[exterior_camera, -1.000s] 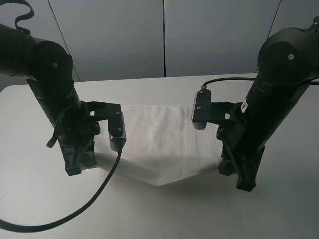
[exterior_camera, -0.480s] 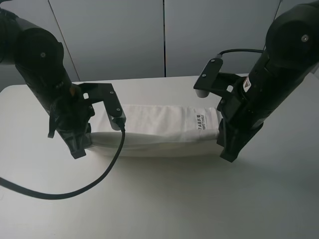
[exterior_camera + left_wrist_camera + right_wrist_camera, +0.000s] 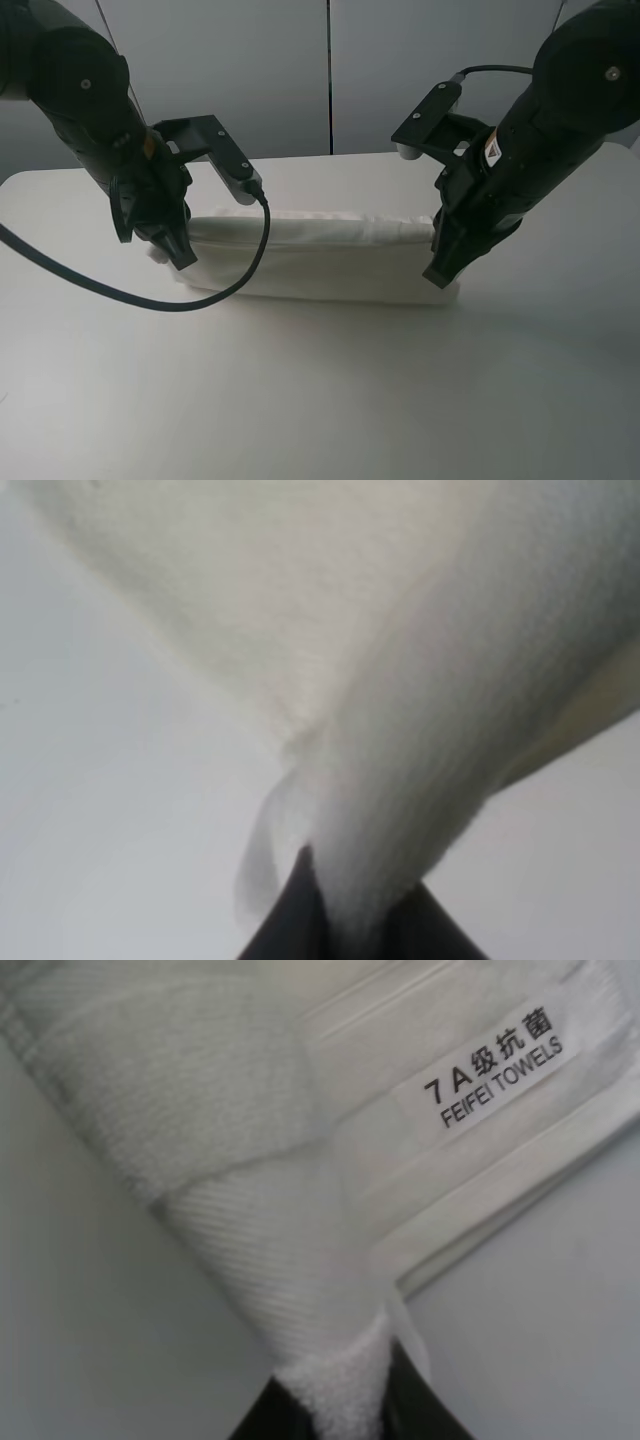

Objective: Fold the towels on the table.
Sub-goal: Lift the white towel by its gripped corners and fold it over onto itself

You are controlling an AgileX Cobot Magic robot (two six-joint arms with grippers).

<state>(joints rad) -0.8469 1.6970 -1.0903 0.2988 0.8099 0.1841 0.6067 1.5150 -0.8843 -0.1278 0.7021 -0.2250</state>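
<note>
The towel's held corner (image 3: 424,234) is short of the lower layer's far edge. The corner should go about 6 cm outward, toward that edge, and about 2 cm down next, before my right gripper releases it.
The white terry towel (image 3: 320,255) hangs stretched between my two grippers above the white table (image 3: 320,400), its lower edge resting on the tabletop. My left gripper (image 3: 178,250) is shut on the towel's left corner; the left wrist view shows cloth (image 3: 400,680) pinched between the dark fingertips (image 3: 290,920). My right gripper (image 3: 440,268) is shut on the right corner. The right wrist view shows the woven band (image 3: 260,1260) and the dark-printed label (image 3: 490,1065) close to the fingertips (image 3: 425,1410).
A grey panelled wall (image 3: 330,70) stands behind the table's far edge. The left arm's black cable (image 3: 150,295) loops over the table in front of the towel's left end. Bare tabletop lies in front of the towel.
Both grippers have lifted the towel's near edge and carried it away from the table's front, toward the wall. The towel went from lying spread to hanging as a long doubled strip.
</note>
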